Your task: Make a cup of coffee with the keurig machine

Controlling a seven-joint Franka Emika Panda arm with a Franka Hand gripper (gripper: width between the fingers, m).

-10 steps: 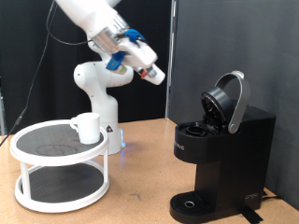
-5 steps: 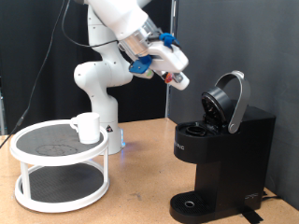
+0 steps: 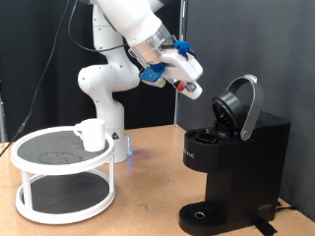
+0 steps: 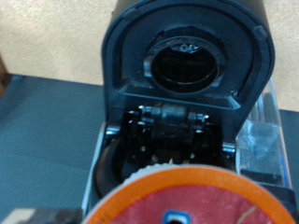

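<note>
The red-topped pod hangs above the machine's open pod chamber, so my gripper now keeps hold of the pod until it is lower in the chamber.
The black keurig machine point(image 3: 232, 157) stands at the exterior view's right with its rounded lid point(image 3: 241, 106) hinged open. My gripper point(image 3: 191, 87) hangs in the air just left of the lid, above the open chamber, shut on a small white pod with a red top point(image 3: 188, 87). In the wrist view the pod's red top point(image 4: 192, 196) fills the near edge, with the open lid point(image 4: 187, 61) and the pod chamber point(image 4: 173, 135) behind it. The white cup point(image 3: 92, 134) stands on the top tier of the round rack at the exterior view's left.
A white two-tier round rack point(image 3: 63, 175) with dark mesh shelves stands at the exterior view's left. The robot's white base point(image 3: 106, 103) is behind it. The machine's round drip tray point(image 3: 202, 214) is bare. Black curtains hang behind the wooden table.
The arm has swung from the exterior view's upper middle to the right and slightly down, carrying the pod close to the machine's open lid. The cup and machine have not moved.
</note>
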